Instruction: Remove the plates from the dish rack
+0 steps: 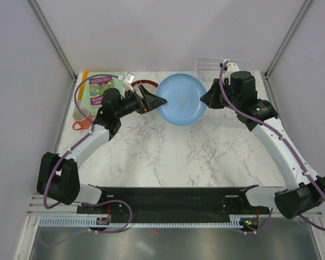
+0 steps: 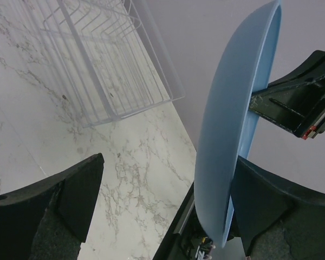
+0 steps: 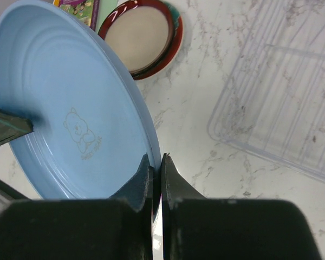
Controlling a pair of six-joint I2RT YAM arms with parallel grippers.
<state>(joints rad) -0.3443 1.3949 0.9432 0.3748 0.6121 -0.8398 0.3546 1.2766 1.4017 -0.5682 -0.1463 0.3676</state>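
My left gripper should close on the blue plate's rim now. The plate's rim reaches past my fingertips and is level between them, so closing now would hold the plate's rim.
A light blue plate (image 1: pixel 180 100) hangs tilted in the air over the back of the table, between my two grippers. My right gripper (image 3: pixel 156 157) is shut on its right rim (image 3: pixel 70 108). My left gripper (image 2: pixel 170 160) is open, and the plate's left rim (image 2: pixel 227 135) lies between its jaws, close against one finger (image 2: pixel 276 206). The clear dish rack (image 1: pixel 223 65) stands at the back right and shows no plates in either wrist view (image 2: pixel 97 70) (image 3: pixel 276 97). A dark red-rimmed plate with a cream centre (image 3: pixel 143 35) tops a stack at the back left (image 1: pixel 143 84).
A green and purple book (image 1: pixel 100 86) lies at the back left. A white mug with an orange handle (image 1: pixel 80 116) stands near the left edge, beside my left arm. White walls close in the back and sides.
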